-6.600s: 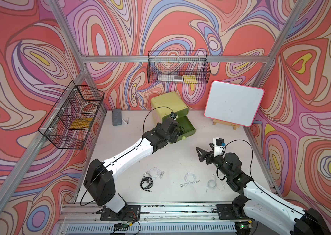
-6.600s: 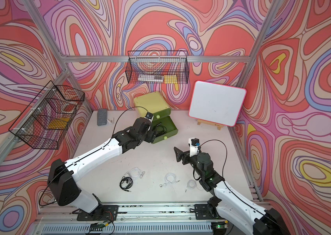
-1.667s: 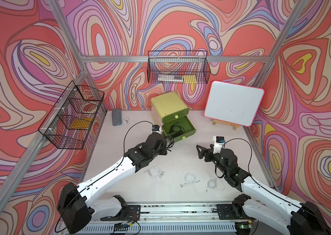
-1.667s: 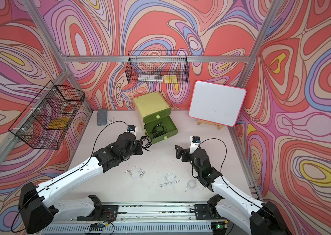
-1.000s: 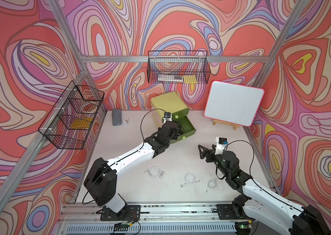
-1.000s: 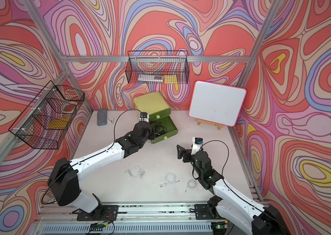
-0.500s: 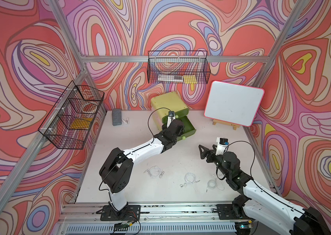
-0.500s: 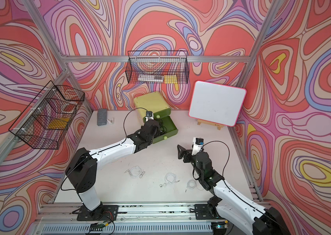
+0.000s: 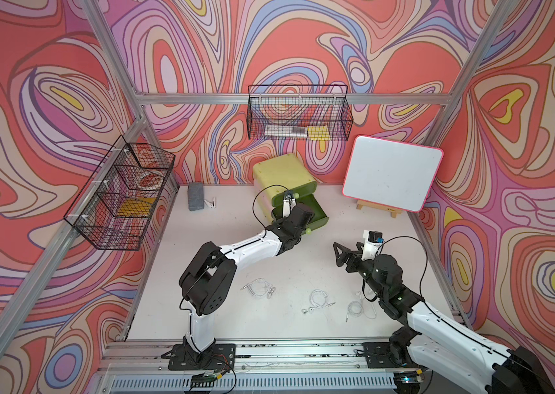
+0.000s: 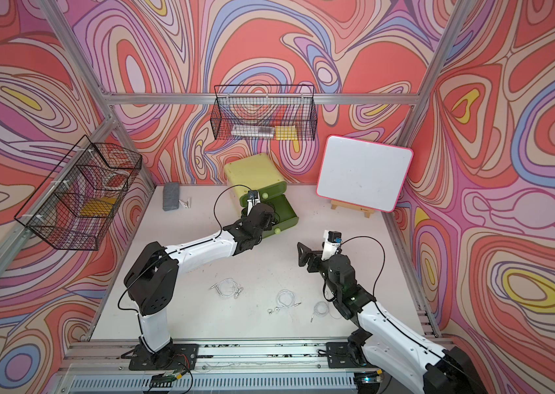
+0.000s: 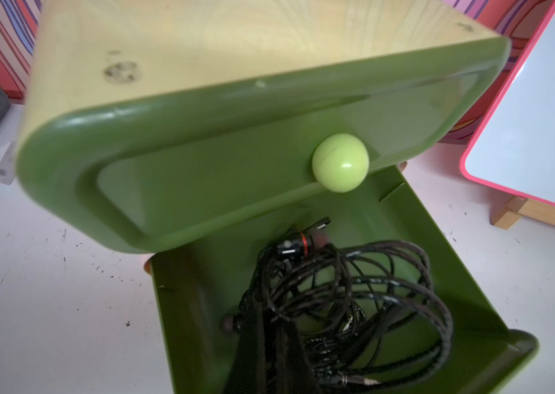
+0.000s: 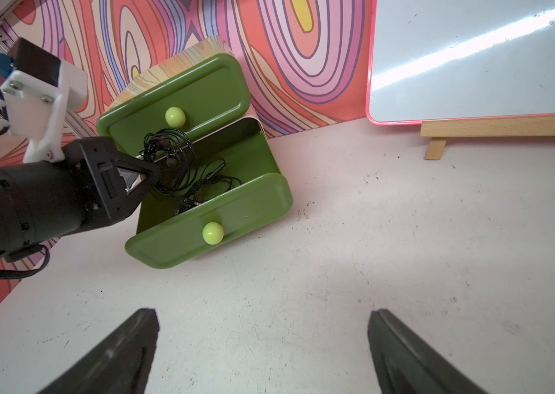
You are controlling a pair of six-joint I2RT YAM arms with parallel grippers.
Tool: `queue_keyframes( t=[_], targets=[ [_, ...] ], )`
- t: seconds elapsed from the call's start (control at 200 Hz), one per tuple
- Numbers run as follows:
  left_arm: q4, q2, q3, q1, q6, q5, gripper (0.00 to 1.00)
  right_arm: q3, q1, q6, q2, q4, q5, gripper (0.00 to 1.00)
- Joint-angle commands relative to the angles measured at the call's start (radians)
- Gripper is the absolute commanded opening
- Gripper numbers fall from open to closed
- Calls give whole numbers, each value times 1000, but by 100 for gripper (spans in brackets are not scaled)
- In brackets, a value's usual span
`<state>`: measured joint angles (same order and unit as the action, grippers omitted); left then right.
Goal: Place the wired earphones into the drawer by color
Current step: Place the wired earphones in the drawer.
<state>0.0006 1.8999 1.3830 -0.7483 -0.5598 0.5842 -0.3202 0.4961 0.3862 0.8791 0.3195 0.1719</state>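
My left gripper holds the black wired earphones bundle, and the bundle's loops hang inside the sides of the open lower drawer. My left gripper needs to let go now, because the bundle would rest in the drawer.
The green cabinet stands at the back with its lower drawer pulled out and its upper drawer shut. My left gripper is shut on a black wired earphones bundle and holds it over the open drawer. In the left wrist view the left gripper shows dark and blurred, with black cable loops below it in the drawer. Three white earphones lie near the table's front. My right gripper hovers open over bare table, empty.
A whiteboard on a wooden easel leans at the back right. Wire baskets hang on the back wall and the left wall. A grey eraser and a white clip lie at the back left.
The left arm has carried the black earphones from the table's middle back to the open lower drawer and now reaches farther over it. The right arm has hardly moved.
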Motion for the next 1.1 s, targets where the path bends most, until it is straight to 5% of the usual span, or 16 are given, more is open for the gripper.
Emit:
queue_keyframes(
  t=[0.0, 0.08, 0.34, 0.576, 1.097],
  targets=[
    [-27, 16, 29, -6, -28, 20, 0, 14, -1, -2, 0, 20, 8, 98],
    [-30, 12, 28, -6, -30, 9, 0, 13, -2, -2, -1, 18, 5, 98],
    [-45, -37, 18, -7, -30, -55, 34, 12, -2, -5, 1, 16, 3, 98],
    [-61, -140, -25, -9, -29, -99, 43, 8, -2, -29, 3, 13, -16, 98],
    [-61, -651, -487, -8, 207, -261, 88, -127, -1, -101, 145, -85, -319, 94]
  ],
)
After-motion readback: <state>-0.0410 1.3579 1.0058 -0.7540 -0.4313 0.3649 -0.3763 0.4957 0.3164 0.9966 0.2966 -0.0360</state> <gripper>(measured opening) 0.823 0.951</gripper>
